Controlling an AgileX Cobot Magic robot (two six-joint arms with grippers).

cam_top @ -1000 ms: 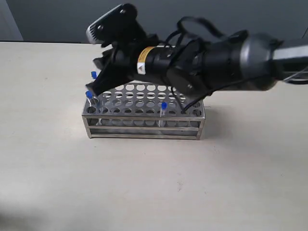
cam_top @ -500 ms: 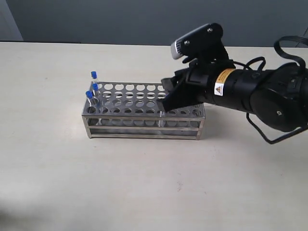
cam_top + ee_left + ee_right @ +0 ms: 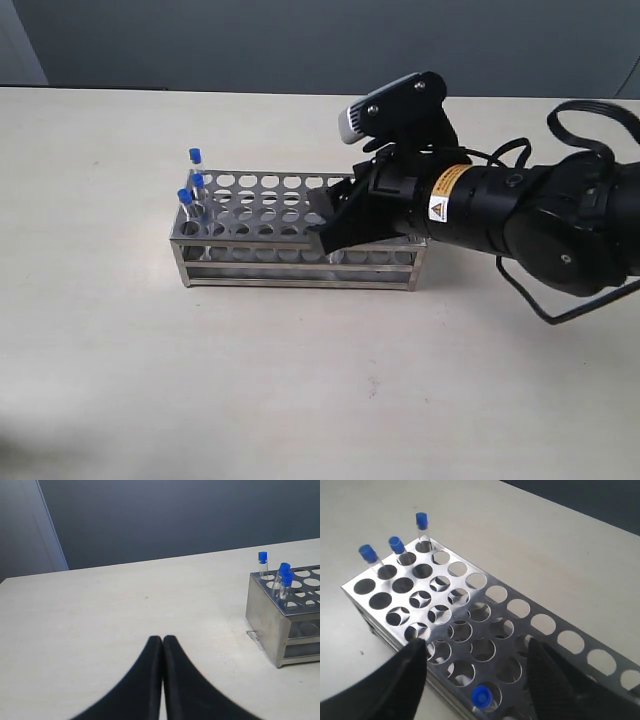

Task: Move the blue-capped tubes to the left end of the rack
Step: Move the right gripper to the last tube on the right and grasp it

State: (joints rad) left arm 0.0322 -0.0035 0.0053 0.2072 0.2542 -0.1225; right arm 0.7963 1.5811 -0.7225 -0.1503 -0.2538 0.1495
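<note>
I should next grip the fourth tube just below its blue cap with my right gripper to move it, since the upper part of the tubes' bodies stands clear above the rack's holes.
The silver rack stands mid-table. Three blue-capped tubes stand in holes at its left end. My right gripper hangs over the front row near the rack's middle and hides the fourth tube there. In the right wrist view that fourth tube stands in a front-row hole of the rack, and the right gripper is open just above it, one finger on each side. My left gripper is shut and empty over bare table, off the rack's left end.
The right arm's black body and loose cables stretch over the table to the right of the rack. A dark wall runs behind the table's far edge.
My right gripper has left the rack's left end, where a third tube now stands, and swung right to the middle. It then came lower over the fourth tube.
</note>
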